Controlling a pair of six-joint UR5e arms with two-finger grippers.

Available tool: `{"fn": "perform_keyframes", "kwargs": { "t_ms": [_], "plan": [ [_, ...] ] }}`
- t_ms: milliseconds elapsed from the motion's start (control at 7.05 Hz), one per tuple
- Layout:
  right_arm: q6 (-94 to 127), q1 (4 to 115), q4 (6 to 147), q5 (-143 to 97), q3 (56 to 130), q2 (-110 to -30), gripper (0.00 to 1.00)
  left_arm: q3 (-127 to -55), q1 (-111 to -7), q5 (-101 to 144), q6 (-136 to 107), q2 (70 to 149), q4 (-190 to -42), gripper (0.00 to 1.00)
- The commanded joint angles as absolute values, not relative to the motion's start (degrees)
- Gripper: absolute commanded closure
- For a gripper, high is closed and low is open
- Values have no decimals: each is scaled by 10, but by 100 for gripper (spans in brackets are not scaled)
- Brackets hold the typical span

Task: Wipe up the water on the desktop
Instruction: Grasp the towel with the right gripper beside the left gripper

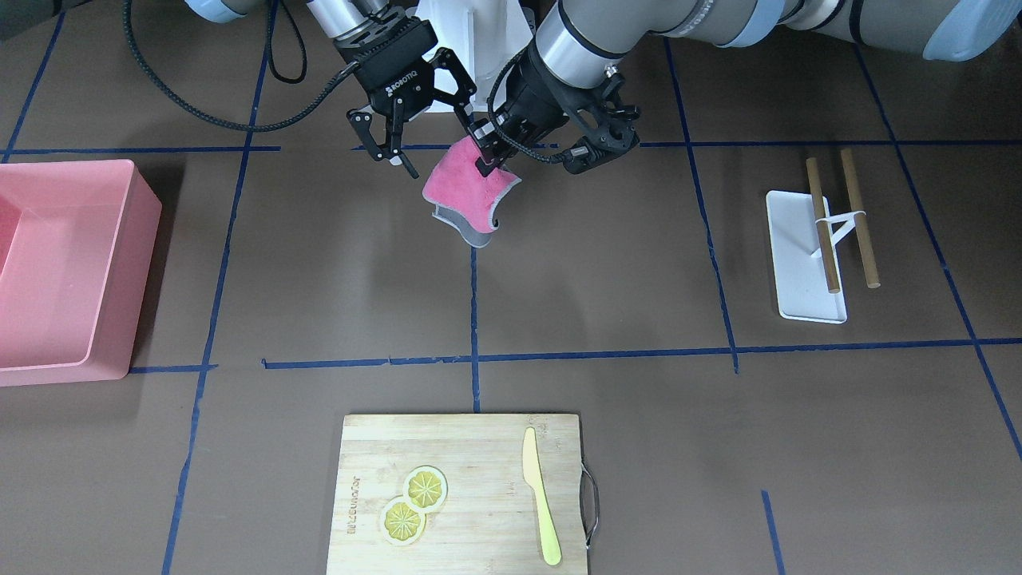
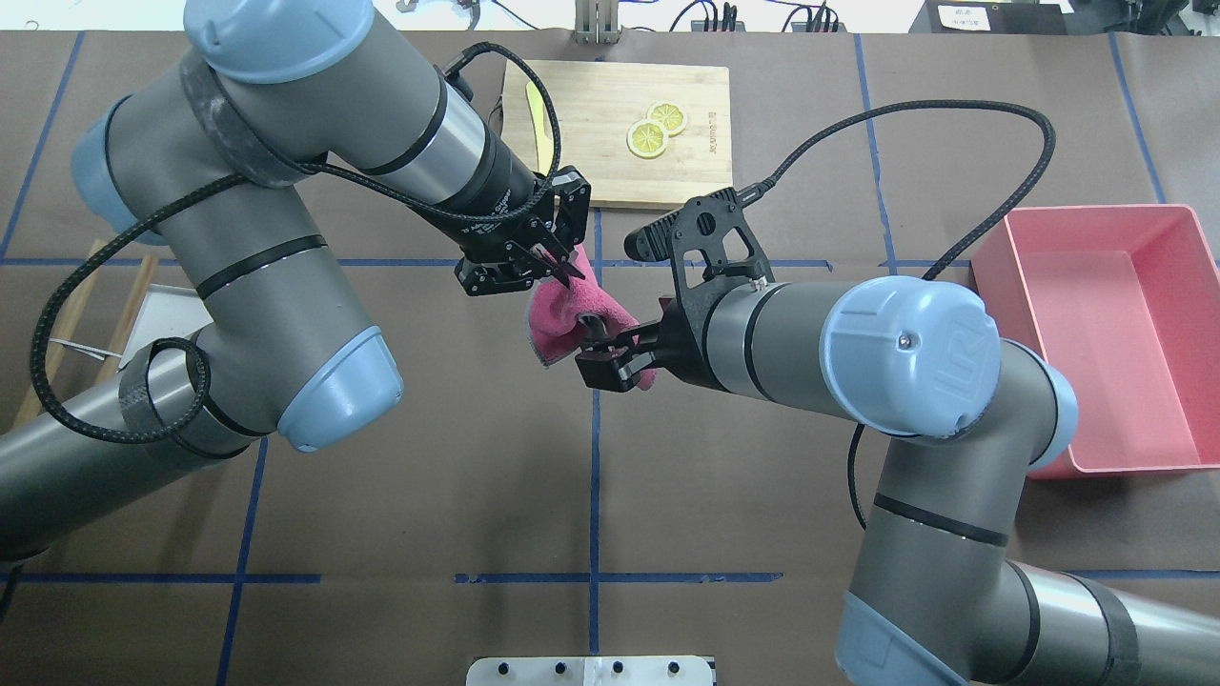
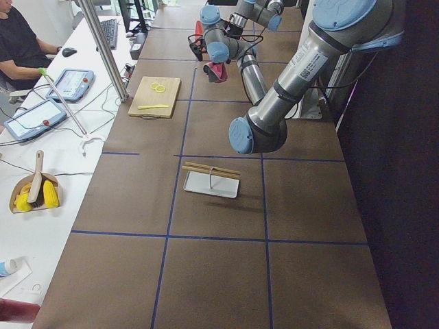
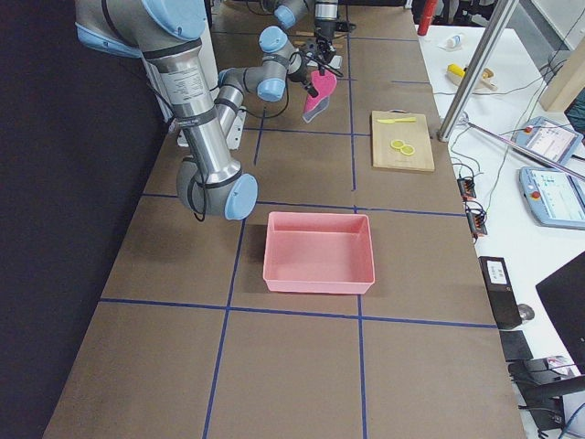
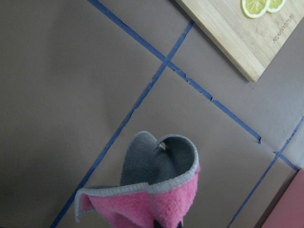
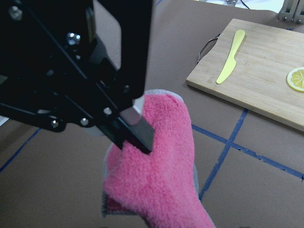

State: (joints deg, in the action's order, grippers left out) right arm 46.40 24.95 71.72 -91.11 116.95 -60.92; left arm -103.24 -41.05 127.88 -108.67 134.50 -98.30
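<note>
The used pink cloth needs to go to the pink bin (image 1: 57, 268). My right gripper should next grab the pink cloth's bunched top part (image 1: 457, 161) to carry it there.
A pink cloth with a grey back (image 1: 459, 188) hangs above the brown desktop (image 1: 599, 279), near the robot's base. My left gripper (image 1: 489, 160) is shut on its top edge; this also shows in the overhead view (image 2: 569, 272). The cloth (image 5: 156, 204) dangles folded in the left wrist view. My right gripper (image 1: 441, 150) is open, its fingers spread beside and partly around the cloth's upper part (image 2: 562, 319). The right wrist view shows the cloth (image 6: 161, 180) close in front, pinched by the other gripper's finger. I see no water on the desktop.
A pink bin (image 1: 64, 271) stands on the table on my right. A bamboo cutting board (image 1: 463, 495) with two lemon slices (image 1: 413, 503) and a yellow knife (image 1: 540, 495) lies at the far edge. A white stand with two wooden sticks (image 1: 806, 255) lies on my left.
</note>
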Motion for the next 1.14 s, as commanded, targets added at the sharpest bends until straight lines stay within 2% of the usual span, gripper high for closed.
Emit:
{"fn": "perform_keyframes", "kwargs": {
  "t_ms": [0,426,568,710,852,994],
  "plan": [
    [461,244,717,-907,1170,-608,12,-1027,-405,1279,-1095,1350,-991,100],
    [443,233,717,-874,1169,-610,26,-1025,-396,1279,-1095,1354,-992,100],
    [437,230,717,-865,1170,-611,36,-1024,-395,1279,-1095,1354,-993,100],
    [435,229,717,-860,1170,-612,42,-1021,-392,1278,-1095,1354,-996,100],
    [435,229,718,-858,1171,-616,58,-1019,-392,1278,-1095,1360,-996,100],
    [434,228,719,-839,1172,-617,83,-1019,-392,1278,-1095,1360,-997,100]
  ]
}}
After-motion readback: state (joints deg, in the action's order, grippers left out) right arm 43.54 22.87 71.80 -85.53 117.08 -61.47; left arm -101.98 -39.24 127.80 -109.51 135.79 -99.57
